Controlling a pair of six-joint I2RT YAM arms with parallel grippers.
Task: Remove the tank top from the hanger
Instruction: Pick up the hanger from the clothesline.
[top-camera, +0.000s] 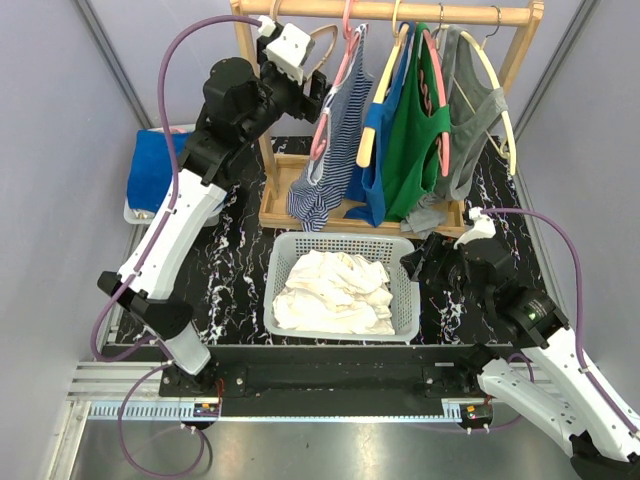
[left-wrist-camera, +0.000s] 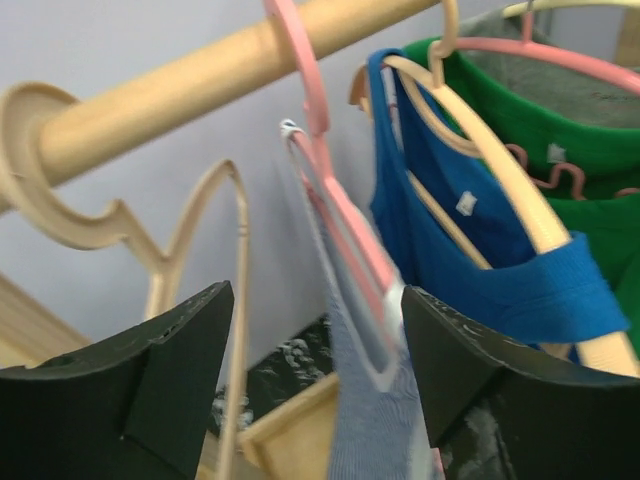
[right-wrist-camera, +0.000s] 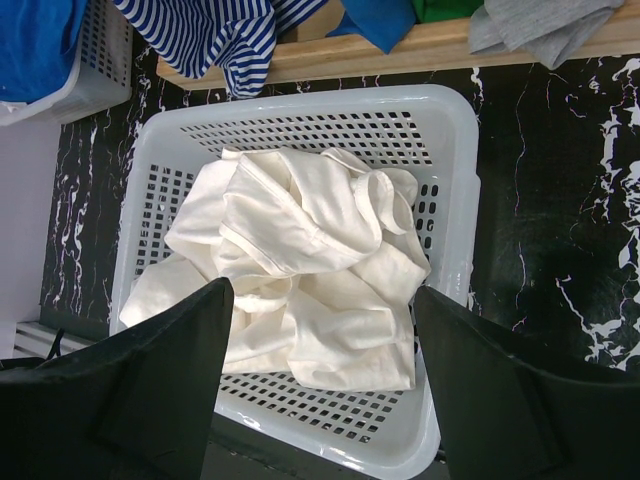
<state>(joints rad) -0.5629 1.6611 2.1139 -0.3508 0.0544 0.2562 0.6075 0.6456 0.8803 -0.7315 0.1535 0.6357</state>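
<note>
I should next use my left gripper to grab the near arm of the pink hanger together with the strap. The hanger's hook and far arm then stay free for removing the tank top.
A blue-and-white striped tank top (top-camera: 325, 170) hangs on a pink hanger (top-camera: 335, 85) on the wooden rod (top-camera: 400, 12). My left gripper (top-camera: 322, 100) is raised beside it and open. In the left wrist view the pink hanger (left-wrist-camera: 340, 210) and the top's strap (left-wrist-camera: 370, 430) lie between the open jaws of the left gripper (left-wrist-camera: 318, 380), close to the right finger. Whether they touch it I cannot tell. My right gripper (top-camera: 420, 262) is open and empty over the basket's right side. It also shows in the right wrist view (right-wrist-camera: 320, 380).
Blue (top-camera: 385, 150), green (top-camera: 420, 140) and grey (top-camera: 475, 120) tank tops hang further right. An empty beige hanger (left-wrist-camera: 190, 240) hangs to the left. A white basket (top-camera: 340, 240) holds white clothes (top-camera: 335, 290). A bin with blue cloth (top-camera: 155, 165) stands at the left.
</note>
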